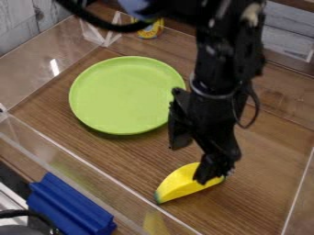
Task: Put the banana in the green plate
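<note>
I will next grip the banana (181, 187) by its middle (207, 178), to put it in the green plate.
The banana (181, 187) is a stubby yellow toy lying on the wooden table at the lower right. My black gripper (199, 151) hangs straight down right above its upper end, jaws open, one fingertip (214, 169) down at the banana's right end and the other (179, 138) above its left side. Whether a finger touches the banana I cannot tell. The green plate (110, 96) lies flat at the left centre of the table, with nothing on it. The arm covers part of the plate's right rim.
Clear acrylic walls (37, 147) fence the table on the left and front. A blue block (68, 209) sits outside the front wall at the lower left. A yellow-labelled can (150, 27) and a clear stand (98, 35) are at the back.
</note>
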